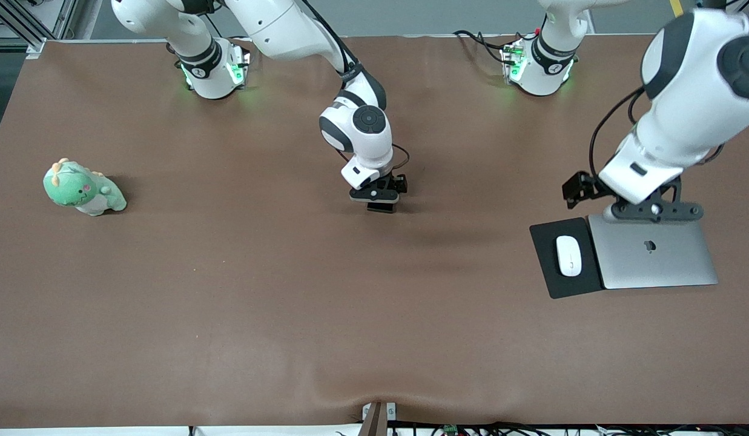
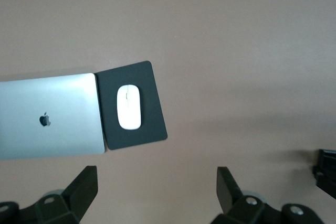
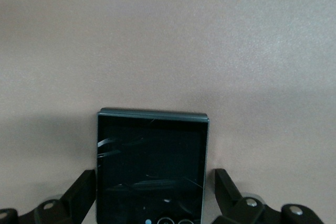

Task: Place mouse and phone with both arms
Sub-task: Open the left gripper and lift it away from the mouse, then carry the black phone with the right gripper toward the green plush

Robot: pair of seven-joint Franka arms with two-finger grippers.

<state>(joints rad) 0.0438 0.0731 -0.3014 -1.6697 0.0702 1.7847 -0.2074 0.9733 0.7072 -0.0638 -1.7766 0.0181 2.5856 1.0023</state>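
Note:
My right gripper should close on the black phone (image 1: 381, 208) (image 3: 152, 166) now, because the phone is between my fingers.
The white mouse (image 1: 568, 255) lies on a black mouse pad (image 1: 547, 272) beside a closed silver laptop (image 1: 653, 251); it also shows in the left wrist view (image 2: 129, 107). My left gripper (image 1: 653, 210) (image 2: 157, 174) is open and empty, up over the laptop's edge nearest the robot bases. The black phone (image 1: 381, 208) (image 3: 152, 166) lies flat on the table mid-table. My right gripper (image 1: 379, 197) (image 3: 156, 177) is low over it and open, one finger on each side of the phone with small gaps.
A green plush dinosaur (image 1: 82, 189) sits toward the right arm's end of the table. The brown table (image 1: 289, 303) stretches wide toward the front camera. The mouse pad (image 2: 134, 106) and laptop (image 2: 50, 116) also show in the left wrist view.

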